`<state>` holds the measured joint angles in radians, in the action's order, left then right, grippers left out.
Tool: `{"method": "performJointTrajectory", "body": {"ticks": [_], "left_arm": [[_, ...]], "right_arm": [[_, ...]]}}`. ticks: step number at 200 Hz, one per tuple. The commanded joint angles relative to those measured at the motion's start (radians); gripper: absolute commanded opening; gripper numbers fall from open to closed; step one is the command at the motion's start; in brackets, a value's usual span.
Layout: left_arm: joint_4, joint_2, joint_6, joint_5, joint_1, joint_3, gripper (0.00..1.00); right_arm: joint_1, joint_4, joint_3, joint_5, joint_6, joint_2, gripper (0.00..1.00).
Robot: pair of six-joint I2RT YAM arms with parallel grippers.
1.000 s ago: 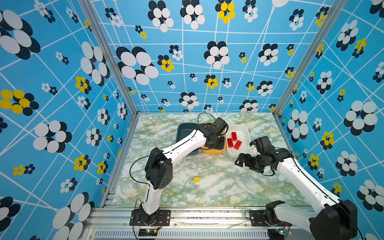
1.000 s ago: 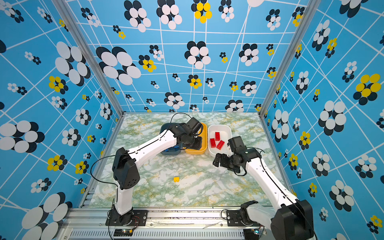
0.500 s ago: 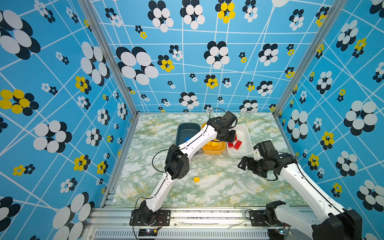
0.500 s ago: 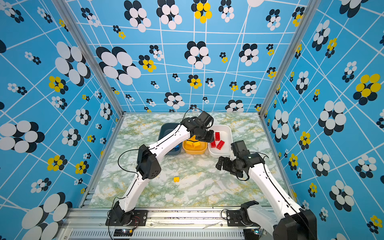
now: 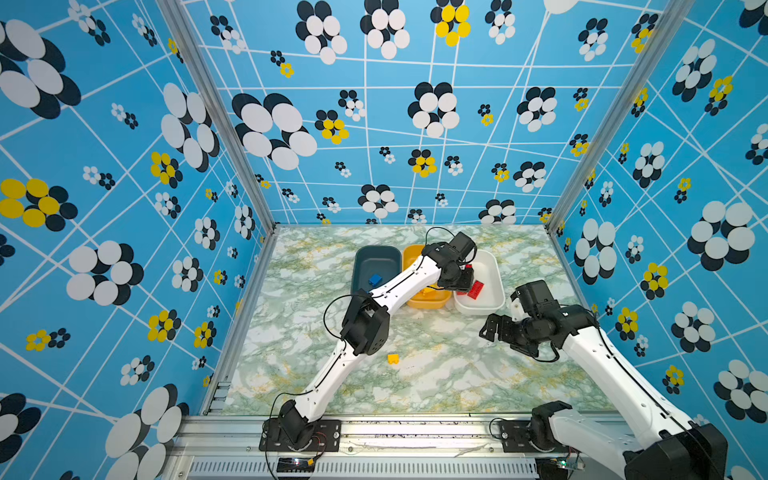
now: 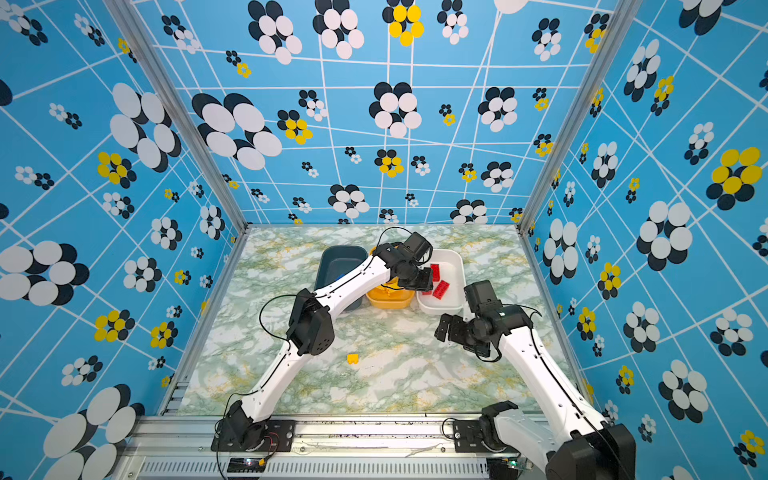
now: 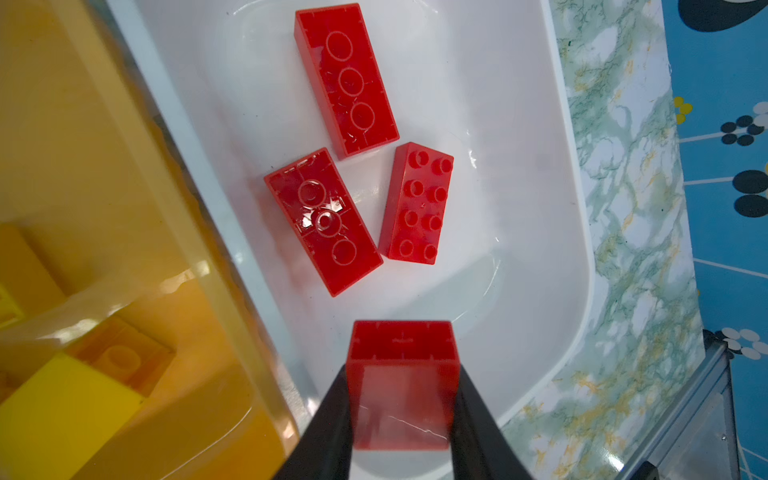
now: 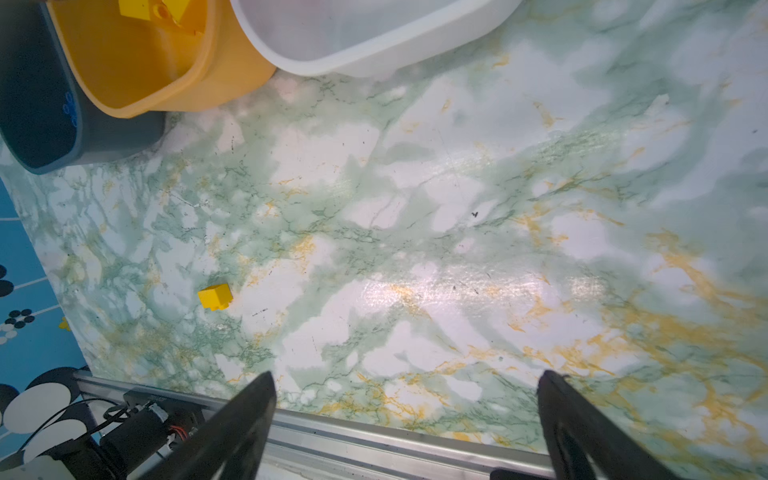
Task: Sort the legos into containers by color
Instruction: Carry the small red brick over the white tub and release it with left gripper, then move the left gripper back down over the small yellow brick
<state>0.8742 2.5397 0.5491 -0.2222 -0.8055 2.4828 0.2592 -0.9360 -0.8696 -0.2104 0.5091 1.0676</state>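
Observation:
My left gripper is holding the red brick (image 7: 403,404) inside the white tub's rim (image 7: 249,276). The brick would land inside if I opened now, so my left gripper will open.
My left gripper (image 7: 402,370) is shut on a red brick (image 7: 403,399) and hangs over the near end of the white tub (image 7: 519,208). Three more red bricks (image 7: 347,79) lie on the tub floor. In both top views this gripper (image 5: 463,276) (image 6: 419,280) sits at the white tub's (image 5: 492,270) left rim. Beside it stand the yellow tub (image 5: 428,301), holding yellow bricks (image 7: 62,407), and the teal tub (image 5: 376,259) with a blue brick (image 5: 375,279). A small yellow brick (image 5: 392,358) (image 8: 214,297) lies loose on the table. My right gripper (image 5: 492,328) (image 8: 405,382) is open and empty.
The left arm's black elbow (image 5: 365,324) hangs over the table left of centre, its forearm crossing the yellow and teal tubs. A metal rail (image 8: 374,432) runs along the front edge. Patterned walls close in the marble table (image 5: 457,374) on three sides.
The left arm has stretched out and carried the red brick rightward from over the yellow tub to over the white tub. The right arm has barely moved.

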Motion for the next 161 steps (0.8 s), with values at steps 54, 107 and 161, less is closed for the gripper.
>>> {"method": "performJointTrajectory", "body": {"ticks": [54, 107, 161], "left_arm": [[-0.010, -0.003, 0.000, -0.010, -0.010, 0.031, 0.62], [0.032, -0.056, -0.022, 0.012, -0.012, 0.025, 0.62], [0.029, -0.170, -0.036, 0.042, -0.015, -0.096, 0.62]], "right_arm": [[-0.014, -0.025, -0.037, 0.013, -0.019, 0.014, 0.99], [-0.014, 0.014, -0.038, 0.002, -0.010, 0.034, 0.99], [-0.014, 0.053, -0.031, -0.015, 0.006, 0.035, 0.99]]}}
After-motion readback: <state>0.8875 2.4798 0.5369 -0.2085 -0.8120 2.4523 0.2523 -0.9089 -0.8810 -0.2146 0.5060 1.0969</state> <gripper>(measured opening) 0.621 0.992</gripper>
